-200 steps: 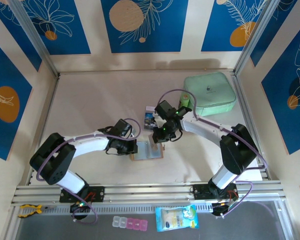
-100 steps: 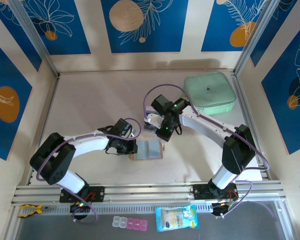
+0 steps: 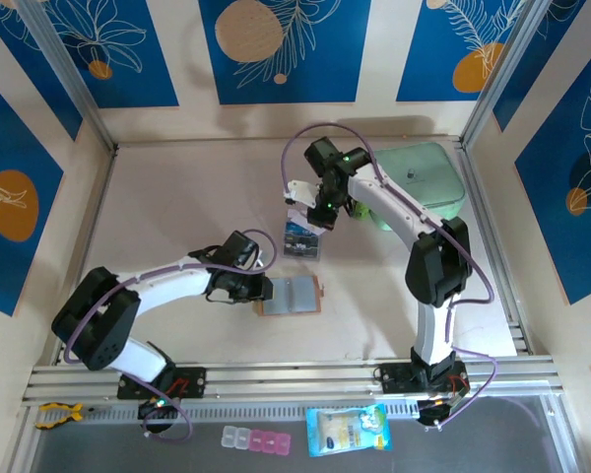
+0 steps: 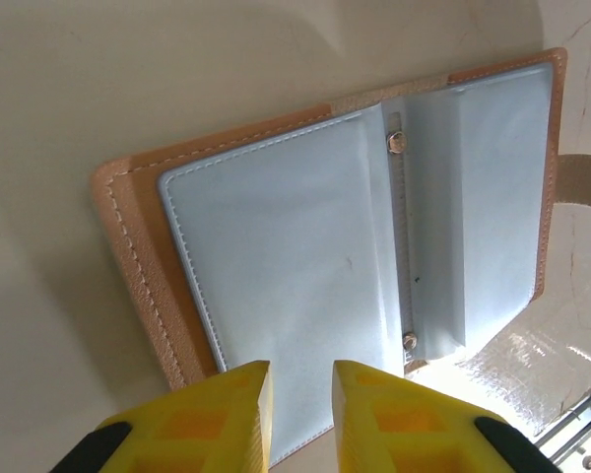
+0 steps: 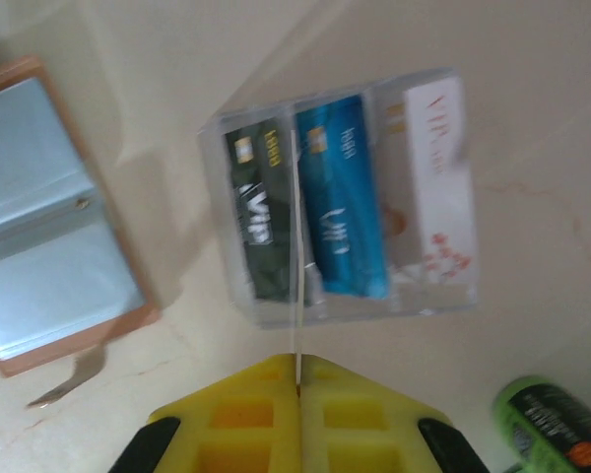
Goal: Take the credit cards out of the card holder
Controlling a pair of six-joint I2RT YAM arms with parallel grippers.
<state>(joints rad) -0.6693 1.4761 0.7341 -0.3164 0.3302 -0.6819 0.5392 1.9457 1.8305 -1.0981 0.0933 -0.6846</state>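
The card hangs above the black and blue cards' divider and would drop short of the pinkish-white point(image 5: 436, 177) one if released now, so my right gripper should keep holding it and move about 6 cm outward and about 4 cm down first, then let go.
The card holder point(image 3: 291, 296) lies open on the table, tan outside with pale grey-blue pockets point(image 4: 295, 256). My left gripper point(image 4: 300, 367) hovers over its near edge with the yellow fingers a little apart and nothing between them; it sits at the holder's left edge point(image 3: 261, 288). My right gripper point(image 5: 297, 360) is shut on a thin credit card point(image 5: 297, 246) seen edge-on. Under it three credit cards lie side by side in a clear plastic box: black point(image 5: 259, 232), blue point(image 5: 343, 207) and pinkish-white point(image 5: 436, 177). From above, the right gripper point(image 3: 320, 209) hangs just behind those cards point(image 3: 302, 239).
A mint-green case point(image 3: 428, 177) stands at the back right, partly behind the right arm. A green bottle point(image 5: 552, 424) lies close to the cards. Pill boxes point(image 3: 256, 439), a packet point(image 3: 347, 430) and a yellow clamp point(image 3: 57, 412) sit below the table's rail.
The right arm has swung from the card holder toward the back, carrying a card over the laid-out cards. The left gripper's fingers have parted slightly at the holder's edge.
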